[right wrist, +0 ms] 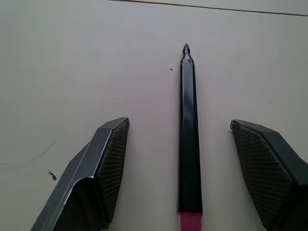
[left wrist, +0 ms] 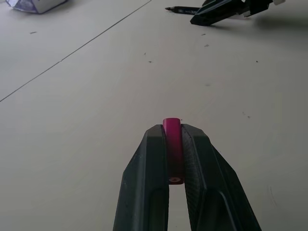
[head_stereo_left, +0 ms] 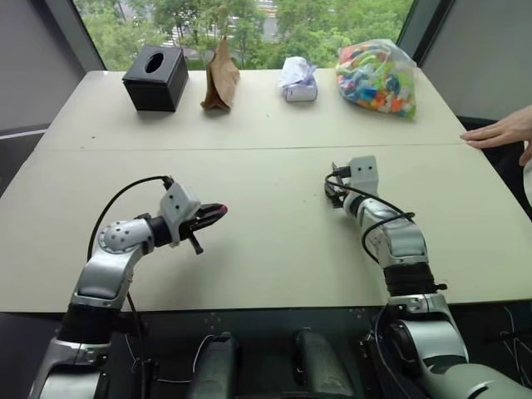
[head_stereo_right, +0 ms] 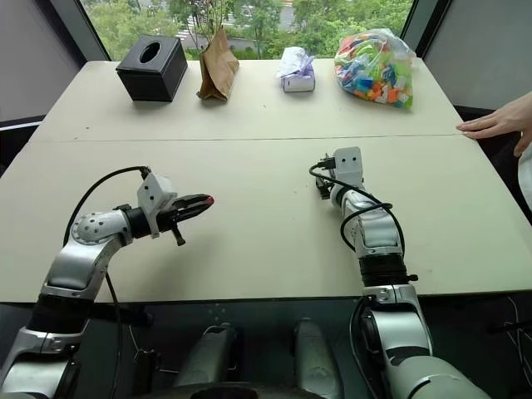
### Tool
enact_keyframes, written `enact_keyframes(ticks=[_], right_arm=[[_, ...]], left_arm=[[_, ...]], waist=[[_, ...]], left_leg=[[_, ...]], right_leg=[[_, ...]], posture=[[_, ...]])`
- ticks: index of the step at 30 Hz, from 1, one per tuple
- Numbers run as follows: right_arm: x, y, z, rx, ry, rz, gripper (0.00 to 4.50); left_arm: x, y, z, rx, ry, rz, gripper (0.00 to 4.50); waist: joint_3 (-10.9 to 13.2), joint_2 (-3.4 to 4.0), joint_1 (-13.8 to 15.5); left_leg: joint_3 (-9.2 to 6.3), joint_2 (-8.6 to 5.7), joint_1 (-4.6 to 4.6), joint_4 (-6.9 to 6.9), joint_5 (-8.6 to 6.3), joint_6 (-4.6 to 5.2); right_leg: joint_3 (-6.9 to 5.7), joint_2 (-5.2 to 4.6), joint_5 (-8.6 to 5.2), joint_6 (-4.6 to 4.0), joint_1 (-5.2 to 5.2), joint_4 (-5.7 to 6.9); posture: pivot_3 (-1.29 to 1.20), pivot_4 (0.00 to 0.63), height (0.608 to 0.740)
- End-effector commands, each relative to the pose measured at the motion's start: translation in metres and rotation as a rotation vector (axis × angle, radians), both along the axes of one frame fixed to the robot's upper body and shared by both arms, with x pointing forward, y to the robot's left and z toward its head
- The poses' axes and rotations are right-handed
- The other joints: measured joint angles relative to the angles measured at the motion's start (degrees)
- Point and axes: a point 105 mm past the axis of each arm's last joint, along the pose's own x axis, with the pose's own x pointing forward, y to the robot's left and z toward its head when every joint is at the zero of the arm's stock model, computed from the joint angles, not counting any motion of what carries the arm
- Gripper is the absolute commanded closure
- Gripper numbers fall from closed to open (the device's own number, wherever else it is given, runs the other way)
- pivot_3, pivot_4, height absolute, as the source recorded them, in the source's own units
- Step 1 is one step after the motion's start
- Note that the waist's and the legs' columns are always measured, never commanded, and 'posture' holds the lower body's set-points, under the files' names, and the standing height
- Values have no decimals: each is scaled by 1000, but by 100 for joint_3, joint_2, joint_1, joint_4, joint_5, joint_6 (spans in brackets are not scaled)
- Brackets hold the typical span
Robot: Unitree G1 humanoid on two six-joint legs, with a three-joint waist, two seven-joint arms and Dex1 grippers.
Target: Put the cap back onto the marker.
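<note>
My right gripper closes on the marker (right wrist: 188, 134) next, since its fingertips stand beside the marker's black body and closing now would catch the marker.
The red cap (left wrist: 172, 144) is pinched between the fingers of my left gripper (head_stereo_left: 219, 210), which is shut on it and held above the table at the left. The marker (right wrist: 188, 134), a thin black stick with a red tip and a red end, lies flat on the table to the right. My right gripper (right wrist: 179, 124) is open and low over the table, one finger on each side of the marker's body without touching it. In the left wrist view the marker (left wrist: 180, 8) pokes out beside the right gripper's fingers (left wrist: 216, 14).
Along the far edge of the table (head_stereo_left: 249, 274) stand a black tissue box (head_stereo_left: 155, 77), a brown paper bag (head_stereo_left: 220, 79), a white crumpled packet (head_stereo_left: 298, 81) and a clear bag of colourful pieces (head_stereo_left: 376, 76). A person's hand (head_stereo_left: 503, 133) rests at the right edge.
</note>
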Motion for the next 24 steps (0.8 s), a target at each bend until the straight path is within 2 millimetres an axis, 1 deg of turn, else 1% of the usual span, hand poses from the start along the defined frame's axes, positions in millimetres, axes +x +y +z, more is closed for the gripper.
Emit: enact_keyframes(ticks=[1,2,3,5,6,8,13,15,17,19,20,22,24], right_arm=[[2,-5,1,2,0,-9,1288],[2,-5,1,2,2,-8,1632],[2,-5,0,1,6,-5,1872],[1,-4,-1,-4,10,1,2863],[1,-4,-1,-8,11,5,3503],[0,-4,-2,-13,11,10,4467],[-4,-4,-2,-34,15,30,4467],[-7,1,5,-73,-14,86,4467],[-13,14,27,-136,-99,226,4467],[-25,26,50,-212,-179,380,4467],[-29,29,56,-236,-195,421,4467],[-48,42,74,-321,-257,602,4467],[-66,52,84,-394,-284,758,4467]], left_arm=[[-3,4,17,-11,-56,8,4496],[-3,5,17,-11,-56,9,4500],[-4,4,17,-8,-56,7,4500],[-4,4,18,-3,-57,3,4500],[-4,4,18,1,-58,-2,4500],[-3,4,20,4,-61,-7,4500],[-1,1,24,7,-70,-28,4500],[-1,-1,24,10,-66,-51,4500],[-2,-4,21,27,-56,-94,4500],[-1,-6,19,50,-56,-140,4500],[0,-7,18,56,-57,-152,4500],[5,-9,19,77,-75,-191,4500],[9,-12,22,94,-96,-234,4500]], waist=[[0,0,2],[0,0,4],[0,0,12],[0,0,22],[0,0,24],[0,0,20],[0,0,20],[0,0,22],[1,1,24],[6,10,22],[7,11,10],[7,11,3],[7,11,12]], left_leg=[[0,0,0,0,0,0],[0,0,0,0,0,0],[0,0,0,0,0,0],[0,0,0,0,0,0],[0,-1,1,0,0,0],[0,-2,0,1,0,0],[-1,-1,1,0,0,0],[0,-2,1,0,0,0],[0,-2,0,0,0,0],[0,-3,-2,0,0,0],[1,-4,-3,0,0,0],[2,-3,-3,0,0,0],[0,-1,-4,0,0,0]], right_leg=[[0,0,0,0,0,0],[0,0,0,0,2,0],[0,0,0,0,2,0],[0,0,0,0,3,-1],[0,-1,0,0,3,-1],[0,-2,0,0,4,-1],[-1,0,0,0,4,-1],[-1,-1,0,0,4,-1],[0,-1,-1,0,3,-2],[-1,-1,-1,0,2,-3],[-1,-2,-1,1,1,-4],[-1,0,-1,1,0,-4],[-2,4,-1,0,-2,-3]], posture=[[0,150,740],[0,150,740],[0,150,740],[0,150,740],[0,150,740],[0,150,740],[0,150,740],[0,150,740],[0,150,740],[0,150,740],[0,150,740],[0,150,740],[0,150,740]])
